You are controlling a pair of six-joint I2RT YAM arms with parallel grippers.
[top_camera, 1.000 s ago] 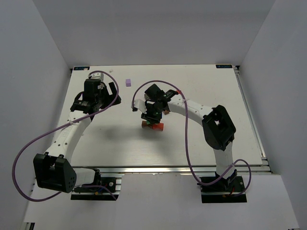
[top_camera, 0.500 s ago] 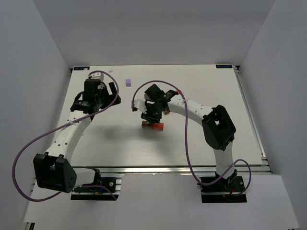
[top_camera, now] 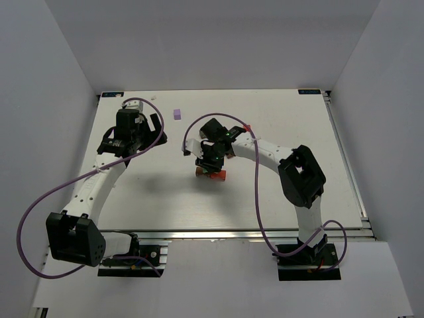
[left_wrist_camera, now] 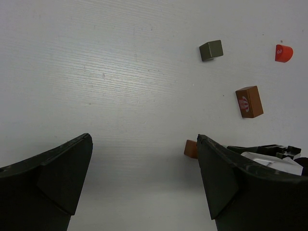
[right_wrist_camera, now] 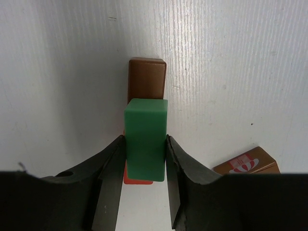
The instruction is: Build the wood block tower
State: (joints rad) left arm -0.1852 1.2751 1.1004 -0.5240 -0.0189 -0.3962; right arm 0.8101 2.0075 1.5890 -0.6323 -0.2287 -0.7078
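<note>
The green block is lying flat, in line over the brown bar and red bar, and would land there, so my right gripper should open its fingers.
My right gripper is shut on a green block and holds it flat just over the tower's base. That base is a brown bar and a red bar lying on the table; whether the green block touches them I cannot tell. From above, the right gripper covers most of the tower. My left gripper hangs open over bare table at the far left, nothing between its fingers. A lilac block lies alone near the far edge.
The left wrist view shows loose pieces on the table: a dark grey block, a red piece and a brown block with a printed picture. That printed brown block lies right of my right fingers.
The right gripper has shifted slightly down over the brown and red bars, still holding the green block. The left arm has not moved.
</note>
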